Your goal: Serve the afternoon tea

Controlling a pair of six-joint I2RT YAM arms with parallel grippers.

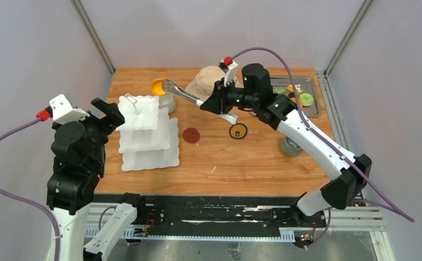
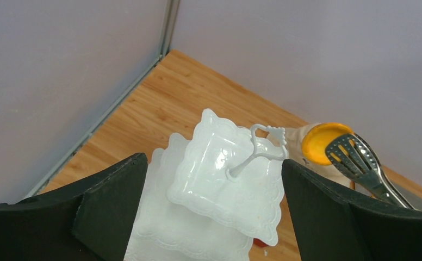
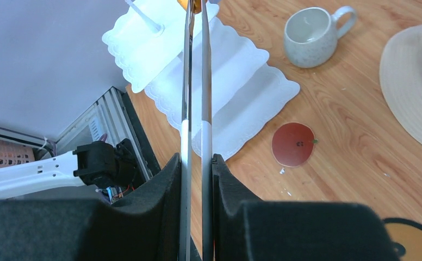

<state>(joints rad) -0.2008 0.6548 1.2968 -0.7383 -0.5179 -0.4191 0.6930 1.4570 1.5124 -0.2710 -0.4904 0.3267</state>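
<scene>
The orange pastry sticks out past the edge of the stand's top shelf, by the white mug (image 1: pixel 168 103), and it would miss if I opened now. My right gripper should keep holding the tongs closed while it moves about 8 cm to the left and about 3 cm down first, then open to let go of the pastry.
The white three-tier stand (image 1: pixel 146 133) stands at the left of the table. My left gripper (image 1: pixel 111 111) is open and empty, its jaws wide apart just left of the top tier (image 2: pixel 225 174). My right gripper (image 1: pixel 211 103) is shut on the long metal tongs (image 1: pixel 182 92), which pinch an orange pastry (image 1: pixel 158 86) in the air behind the stand, above the white mug (image 1: pixel 168 103). In the right wrist view the tongs (image 3: pixel 195 109) run up over the stand (image 3: pixel 236 70). The grey mug (image 1: pixel 291 145) is half hidden under my right arm. Green (image 1: pixel 306 99) and yellow (image 1: pixel 290 88) pastries lie on a metal tray.
The metal tray (image 1: pixel 313 109) is at the back right. A beige bucket hat (image 1: pixel 206 81) lies at the back centre. A red disc (image 1: pixel 191 135) and a black-rimmed orange disc (image 1: pixel 238 131) lie flat mid-table. Grey walls close in the left, back and right.
</scene>
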